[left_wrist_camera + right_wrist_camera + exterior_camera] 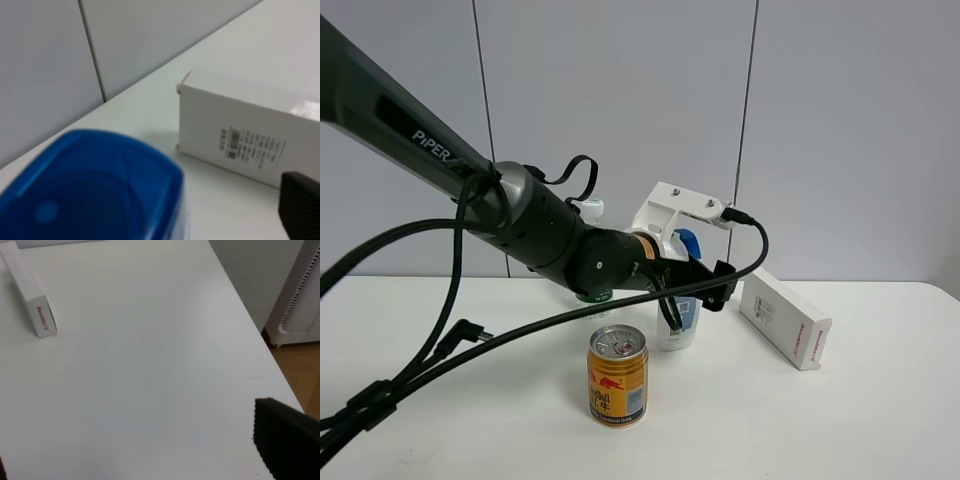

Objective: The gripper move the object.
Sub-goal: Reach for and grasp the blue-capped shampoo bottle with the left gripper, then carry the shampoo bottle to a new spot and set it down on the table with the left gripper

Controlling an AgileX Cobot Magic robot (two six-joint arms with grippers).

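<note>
My left gripper grabs the bottle by its upper body just under the blue cap next, to move the white shampoo bottle [677, 326].
The white shampoo bottle [677, 326] with a blue cap [688, 242] stands upright mid-table. My left gripper [698, 290], black jaws under a white bracket [680, 208], is at the bottle's upper part. In the left wrist view the blue cap [95, 190] is very close and blurred. One black finger [300, 205] stands apart from it to one side; the other finger is out of view. The jaws look open around the bottle. My right gripper [145, 460] is open and empty above bare table, with one finger [287, 440] showing.
A gold drink can [617, 375] stands just in front of the bottle. A clear water bottle [592, 210] is mostly hidden behind the arm. A white box [785, 318] lies to the right, also in both wrist views [240, 135] [32, 290]. Black cables [440, 350] trail left. The table's right edge [260, 335] borders wooden floor.
</note>
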